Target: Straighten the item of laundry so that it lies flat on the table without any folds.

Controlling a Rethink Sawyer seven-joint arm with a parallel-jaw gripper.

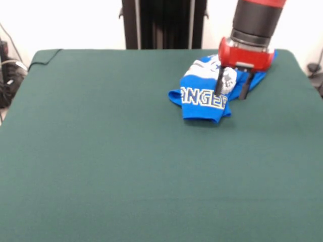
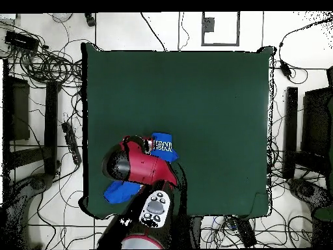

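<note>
My gripper grabs the bunched T-shirt by its bottom hem near the lettering next, to straighten out the folds.
The bright blue T-shirt [image 1: 204,96] lies bunched and folded at the far right of the dark green table [image 1: 126,161]. Its white lettering faces the camera, and a white-grey emblem shows behind it. My gripper [image 1: 231,93] hangs from the red and black arm right over the shirt's right part. Its two dark fingers [image 1: 219,83] stand apart, open, with the tips down at the cloth. In the overhead view the arm covers most of the shirt [image 2: 162,146]; a blue part shows at each side of it. The gripper itself is hidden there.
The table's right edge [image 1: 303,70] is close to the shirt. Cables [image 2: 45,62] and dark equipment lie on the floor all round the table. The robot's pedestal [image 1: 164,22] stands behind the table's far edge.
</note>
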